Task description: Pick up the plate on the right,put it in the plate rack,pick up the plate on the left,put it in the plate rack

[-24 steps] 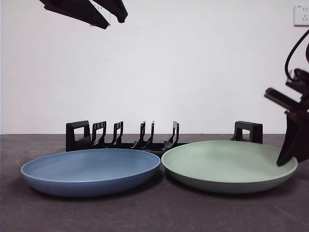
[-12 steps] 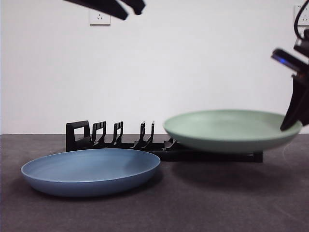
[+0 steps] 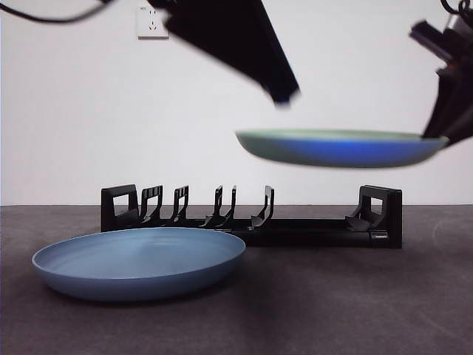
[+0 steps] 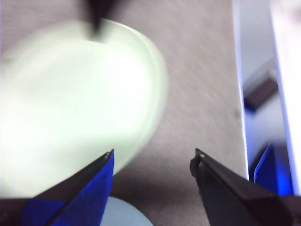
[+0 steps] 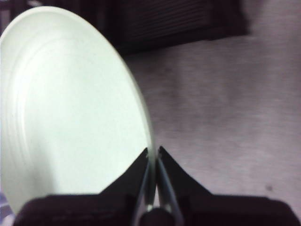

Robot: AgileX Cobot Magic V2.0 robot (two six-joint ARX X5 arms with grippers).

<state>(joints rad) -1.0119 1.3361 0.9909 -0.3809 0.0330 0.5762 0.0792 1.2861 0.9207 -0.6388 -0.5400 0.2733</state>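
Note:
The green plate is much wider than my open fingers can reach, so my left gripper next needs to grab its thin free rim point(image 3: 245, 139) point(image 4: 136, 147), opposite my right gripper.
The green plate point(image 3: 340, 148) hangs level in the air above the right half of the plate rack point(image 3: 251, 222). My right gripper point(image 3: 436, 137) is shut on the plate's right rim, and in the right wrist view its jaws point(image 5: 153, 153) pinch the edge of the green plate point(image 5: 70, 108). My left gripper point(image 3: 283, 95) comes down from the upper left, its tip a little above the plate's left part. It is open point(image 4: 153, 157) and empty, with the green plate point(image 4: 70, 103) blurred beyond it. The blue plate point(image 3: 140, 259) lies on the table at the left, in front of the rack.
The rack's prongs stand upright along its left and middle parts, with a blocky looped end point(image 3: 380, 211) at the right. A wall socket point(image 3: 152, 22) is on the white wall behind. Dark table point(image 3: 332, 303) stretches in front of the rack.
The green plate has risen from the table to well above the rack, held by the right gripper. The left arm has swung down and rightward toward the plate.

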